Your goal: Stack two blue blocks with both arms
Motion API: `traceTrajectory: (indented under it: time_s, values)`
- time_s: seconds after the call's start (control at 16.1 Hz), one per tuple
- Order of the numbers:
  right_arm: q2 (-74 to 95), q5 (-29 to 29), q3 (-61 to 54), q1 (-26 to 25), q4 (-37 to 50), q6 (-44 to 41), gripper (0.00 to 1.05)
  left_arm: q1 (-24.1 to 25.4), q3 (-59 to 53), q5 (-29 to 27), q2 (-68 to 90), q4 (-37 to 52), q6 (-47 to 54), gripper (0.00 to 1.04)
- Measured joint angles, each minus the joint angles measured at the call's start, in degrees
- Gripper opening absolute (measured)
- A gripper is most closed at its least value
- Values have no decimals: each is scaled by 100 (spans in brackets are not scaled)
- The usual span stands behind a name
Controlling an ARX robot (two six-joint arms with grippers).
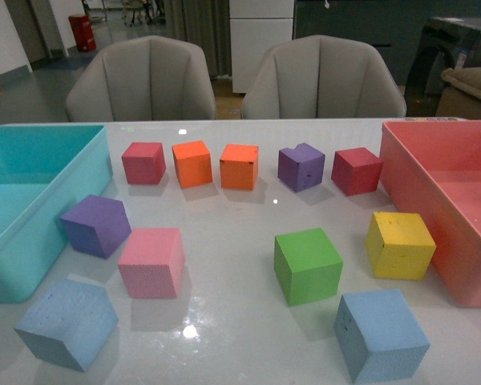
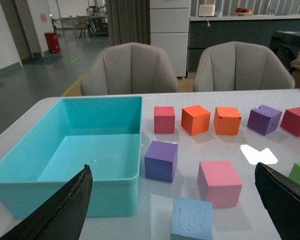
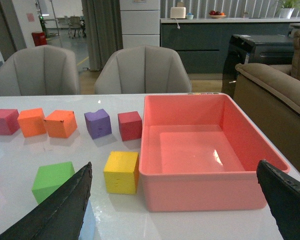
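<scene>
I need to stack the two blue blocks, so next I should grab the pale blue block by its opposite sides with my right gripper.
Two pale blue blocks sit near the table's front edge in the front view, one at the front left (image 1: 64, 322) and one at the front right (image 1: 381, 333). Neither arm shows there. In the left wrist view my left gripper (image 2: 172, 167) is open and empty, and the left blue block (image 2: 192, 219) lies on the table between its black fingers (image 2: 55, 215). In the right wrist view my right gripper (image 3: 174, 163) is open and empty. Only a sliver of the right blue block (image 3: 89, 225) shows beside one of its fingers (image 3: 55, 212).
A teal bin (image 1: 32, 200) stands at the left and a pink-red bin (image 1: 441, 208) at the right. Purple (image 1: 96, 225), pink (image 1: 151, 261), green (image 1: 307, 265) and yellow (image 1: 399, 245) cubes sit mid-table. Red, orange and purple cubes line the back, with two chairs beyond.
</scene>
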Motion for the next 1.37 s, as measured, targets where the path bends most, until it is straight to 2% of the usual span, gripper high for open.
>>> traceTrajectory:
  time_s: [1.31,1.37]
  values:
    - [2,2,0,0,0,2,98,0,0,0,0,0,0,98]
    - [575,874,114,393,131,39,98,0,0,-2,0,-2,0,98]
